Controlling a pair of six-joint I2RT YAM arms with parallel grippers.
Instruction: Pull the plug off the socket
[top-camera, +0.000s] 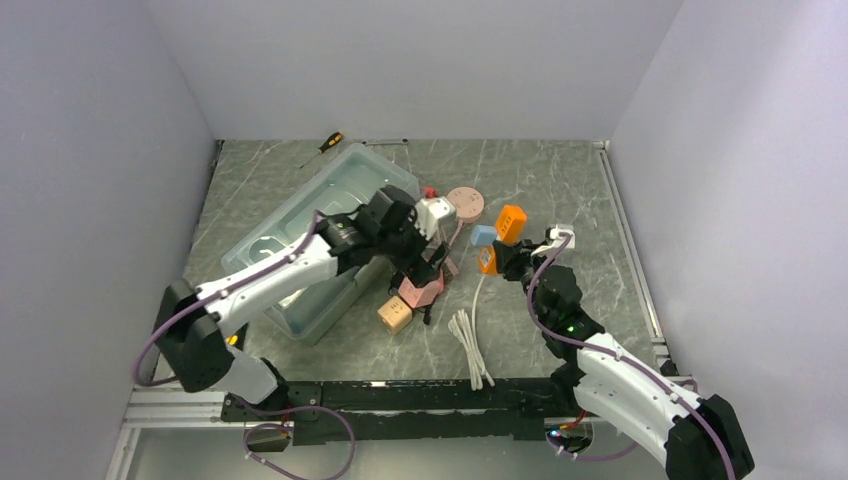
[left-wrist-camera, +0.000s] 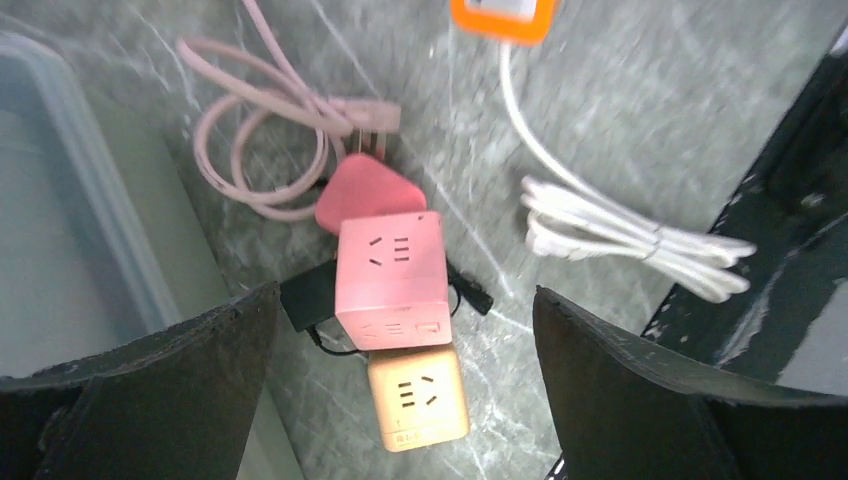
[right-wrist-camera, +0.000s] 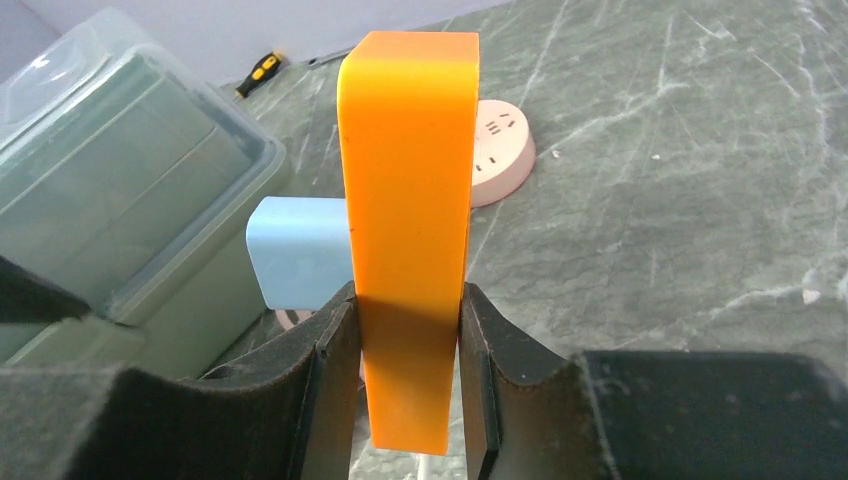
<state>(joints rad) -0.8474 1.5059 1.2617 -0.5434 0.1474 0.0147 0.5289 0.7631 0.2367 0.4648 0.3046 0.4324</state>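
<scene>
The light blue plug (top-camera: 482, 235) should come straight off, so my left gripper should next grab it by its body, which sticks out from the orange socket block.
My right gripper (right-wrist-camera: 405, 300) is shut on an upright orange socket block (right-wrist-camera: 405, 200). A light blue plug (right-wrist-camera: 300, 252) sits against the block's left side. In the top view this gripper (top-camera: 500, 262) holds the orange block (top-camera: 488, 260) mid-table, with the blue plug (top-camera: 482, 235) just beyond it. My left gripper (left-wrist-camera: 405, 295) is open and empty, hovering over a pink socket cube (left-wrist-camera: 392, 270) and a beige socket cube (left-wrist-camera: 418, 398). A pink plug (left-wrist-camera: 365, 187) with a coiled pink cord (left-wrist-camera: 255, 150) touches the pink cube. In the top view the left gripper (top-camera: 418, 262) is left of the orange block.
A clear plastic bin (top-camera: 300, 225) lies at the left. A white cable bundle (top-camera: 470, 345) lies in front. A round pink socket (top-camera: 465, 203) stands behind. A screwdriver (top-camera: 330, 142) lies at the back edge.
</scene>
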